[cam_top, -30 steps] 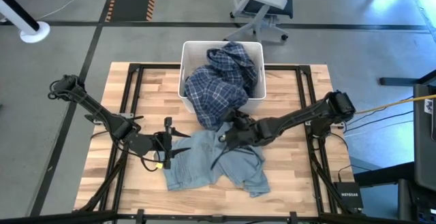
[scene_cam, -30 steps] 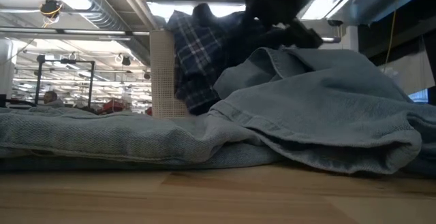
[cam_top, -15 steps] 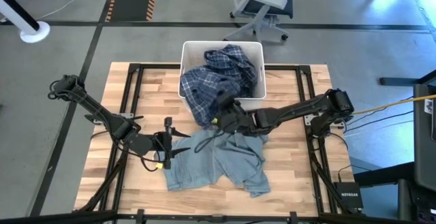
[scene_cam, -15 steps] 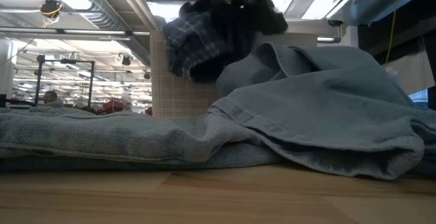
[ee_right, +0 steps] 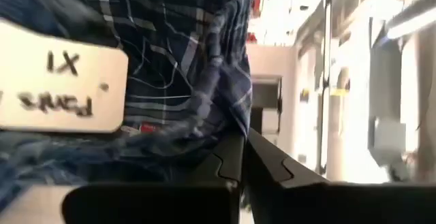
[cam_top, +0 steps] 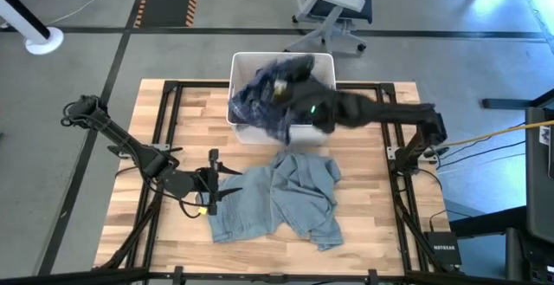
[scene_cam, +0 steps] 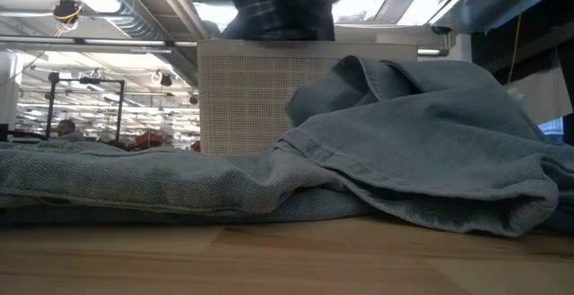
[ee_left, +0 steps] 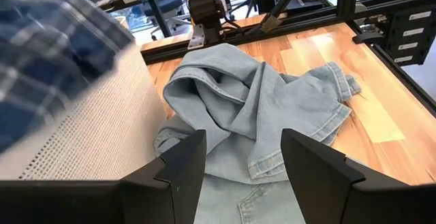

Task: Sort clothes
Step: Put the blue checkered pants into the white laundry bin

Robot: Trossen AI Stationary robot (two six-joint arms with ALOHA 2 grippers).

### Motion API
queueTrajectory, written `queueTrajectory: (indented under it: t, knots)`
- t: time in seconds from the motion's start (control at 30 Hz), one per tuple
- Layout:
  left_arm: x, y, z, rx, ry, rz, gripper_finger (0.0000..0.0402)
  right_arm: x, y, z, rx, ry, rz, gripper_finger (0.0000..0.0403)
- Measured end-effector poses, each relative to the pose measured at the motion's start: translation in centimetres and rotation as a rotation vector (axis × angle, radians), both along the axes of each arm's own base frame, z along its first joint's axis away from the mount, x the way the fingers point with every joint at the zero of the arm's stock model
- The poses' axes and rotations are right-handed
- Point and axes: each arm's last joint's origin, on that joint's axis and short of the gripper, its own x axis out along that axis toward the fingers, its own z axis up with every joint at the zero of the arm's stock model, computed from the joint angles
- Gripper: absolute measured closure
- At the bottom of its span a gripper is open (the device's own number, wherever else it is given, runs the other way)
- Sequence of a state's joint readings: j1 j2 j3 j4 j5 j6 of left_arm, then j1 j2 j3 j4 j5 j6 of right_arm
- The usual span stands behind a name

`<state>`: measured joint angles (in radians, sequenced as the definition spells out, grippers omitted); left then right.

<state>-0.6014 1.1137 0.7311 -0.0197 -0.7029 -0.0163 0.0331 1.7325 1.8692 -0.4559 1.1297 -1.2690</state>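
The blue plaid pants are hanging with their lower corner [cam_top: 281,135] across the bin's near rim [cam_top: 307,128], so the robot needs to lower its right gripper about 10 cm and bring that corner of the pants inside the bin before the right gripper lets go of them.
A pair of blue plaid pants [cam_top: 260,103] hangs lifted over the white bin [cam_top: 322,131] at the table's far middle, with my right gripper [cam_top: 284,84] shut on it. In the low view the plaid pants show above the bin's wall [scene_cam: 305,98]. A white label [ee_right: 61,74] sits in the plaid cloth. Light blue denim [cam_top: 277,203] lies crumpled on the table in front of the bin. My left gripper [cam_top: 212,190] is held open at the denim [ee_left: 252,115]'s left edge; whether it touches the cloth, I cannot tell. My right gripper pinches a bunch of the plaid pants' cloth [ee_right: 231,125] between its two shut fingers [ee_right: 272,173]; which part of the plaid pants and how many layers does not show. The plaid pants are lifted off the table and hang slack around and below the gripper, above the bin.
The right arm [cam_top: 389,112] reaches from the right edge across to the bin. Bare wood lies at the table's left [cam_top: 182,116] and right [cam_top: 363,216]. An office chair [cam_top: 333,8] stands on the floor beyond the far edge.
My right gripper has shut on the plaid pants near the denim's far edge and has risen toward the table's far edge over the bin. The plaid pants' part that hung down the bin's near wall onto the table is lifted clear. The denim stays put.
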Motion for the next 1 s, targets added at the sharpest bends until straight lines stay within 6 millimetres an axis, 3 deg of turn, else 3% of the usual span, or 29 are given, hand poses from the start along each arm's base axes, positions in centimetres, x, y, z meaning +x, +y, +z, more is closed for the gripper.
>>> queueTrajectory:
  t: [0.13,0.23,0.37,0.5,0.67,0.77,0.87,1.0]
  knots:
    - [0.0,0.0,-0.1,0.002,0.006,0.0,0.0215,-2.0,-3.2,3.1,0.037,-0.05,-0.103,0.0393]
    - [-0.1,0.0,-0.1,0.004,0.014,0.002,0.0215,-3.6,-5.7,3.8,0.103,-0.086,-0.174,0.0396]
    - [-0.1,0.0,-0.2,0.006,0.018,0.002,0.0215,-5.2,-8.9,2.7,0.273,-0.126,-0.227,0.0391]
    - [-0.1,0.0,-0.2,0.005,0.018,0.002,0.0215,-5.7,-11.1,0.2,0.463,-0.124,-0.253,0.0393]
    - [-0.1,0.0,-0.2,0.004,0.017,0.003,0.0215,-5.4,-12.6,-3.5,0.715,-0.16,-0.262,0.0367]
    - [-0.1,0.0,-0.2,0.005,0.017,0.002,0.0215,-5.3,-12.9,-4.8,0.76,-0.173,-0.296,0.0335]
    - [-0.1,0.0,-0.2,0.004,0.017,0.002,0.0215,-5.2,-12.8,-5.1,0.786,-0.164,-0.287,0.0296]
    - [-0.1,0.0,-0.2,0.006,0.017,0.002,0.0215,-5.3,-12.6,-4.0,0.813,-0.184,-0.237,0.024]
